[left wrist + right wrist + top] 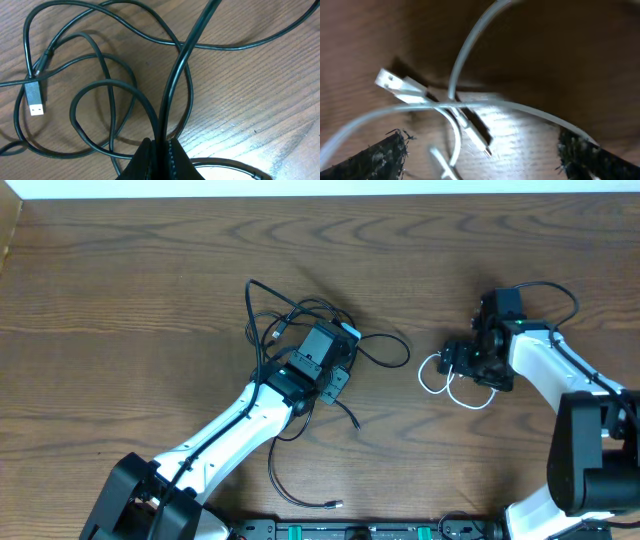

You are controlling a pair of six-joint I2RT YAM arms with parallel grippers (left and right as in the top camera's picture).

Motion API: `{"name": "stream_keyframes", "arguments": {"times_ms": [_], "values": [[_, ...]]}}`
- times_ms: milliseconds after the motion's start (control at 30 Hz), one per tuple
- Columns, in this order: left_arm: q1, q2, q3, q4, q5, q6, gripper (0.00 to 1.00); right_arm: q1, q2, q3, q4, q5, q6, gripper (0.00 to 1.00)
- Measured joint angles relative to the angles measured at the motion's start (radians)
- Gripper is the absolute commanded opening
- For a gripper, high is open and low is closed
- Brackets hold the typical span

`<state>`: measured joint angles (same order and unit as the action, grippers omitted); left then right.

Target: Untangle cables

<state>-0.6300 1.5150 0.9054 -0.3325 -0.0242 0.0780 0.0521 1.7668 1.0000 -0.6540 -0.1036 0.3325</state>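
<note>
My right gripper closes on the crossing and plug (451,374) (449,105) now, since its open fingers are down around them, beside the white loops, and would catch both.
A tangle of thin black cables (300,315) lies at the table's middle, with loops spreading left and right and one end trailing toward the front (335,504). My left gripper (335,345) is in the tangle, shut on one black cable (172,90). A black cable's USB plug (33,97) lies to the left in the left wrist view. The white cable (445,385) lies looped at the right. My right gripper (462,362) is open above it, its fingers either side of the white loops and plugs (465,107).
The thicker black wire (545,288) of the right arm arcs behind its wrist. The wooden table (120,270) spreads all round. The arm bases stand at the front edge.
</note>
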Motion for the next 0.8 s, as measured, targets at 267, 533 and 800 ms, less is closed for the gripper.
{"name": "stream_keyframes", "arguments": {"times_ms": [267,533,800], "values": [[0.000,0.000,0.000,0.000,0.000,0.000,0.07,0.002,0.020,0.014,0.010,0.035,-0.001,0.55],[0.000,0.000,0.000,0.000,0.000,0.000,0.08,0.002,0.031,0.014,0.015,0.034,-0.014,0.01],[0.000,0.000,0.000,0.000,0.000,0.000,0.08,0.002,0.031,0.014,0.016,0.031,-0.014,0.01]]}}
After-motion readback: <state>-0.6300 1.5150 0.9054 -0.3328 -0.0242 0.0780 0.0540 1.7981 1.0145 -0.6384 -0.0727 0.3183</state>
